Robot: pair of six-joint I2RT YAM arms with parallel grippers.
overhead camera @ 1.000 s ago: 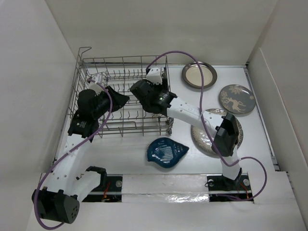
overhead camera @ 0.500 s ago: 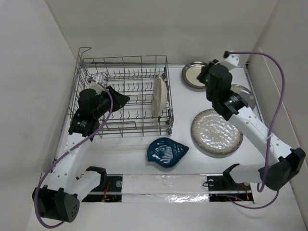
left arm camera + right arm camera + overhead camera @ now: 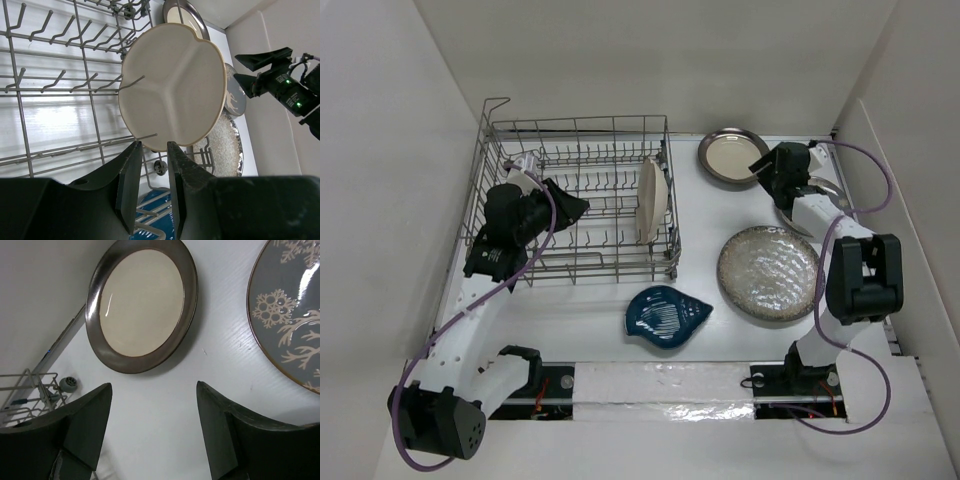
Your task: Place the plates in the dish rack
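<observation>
The robot's right gripper will next take hold of the metal-rimmed cream plate's rim farthest from the rack. The opposite rim then stays free for handing the plate to the left gripper.
The dish rack [image 3: 575, 128] stands at the back left. The cream three-compartment plate [image 3: 650, 200] stands on edge in its right end and also shows in the left wrist view [image 3: 172, 85]. My left gripper [image 3: 570, 208] is inside the rack, jaws a little apart and empty [image 3: 152, 145], facing that plate. My right gripper [image 3: 767, 168] is wide open and empty [image 3: 153, 386], low over the table between the metal-rimmed cream plate [image 3: 733, 155] [image 3: 142, 302] and the grey floral plate [image 3: 290, 315], which my arm mostly hides from above. The speckled plate [image 3: 768, 272] and the blue shell dish [image 3: 667, 315] lie flat.
White walls close in the table on the left, back and right. The right arm's purple cable [image 3: 855, 170] loops over the back right corner. The rack's wire tines [image 3: 50, 90] stand empty to the left of the cream plate.
My right gripper left the cream plate standing in the rack, swung right, and has come down between the metal-rimmed and floral plates. The left arm has not moved.
</observation>
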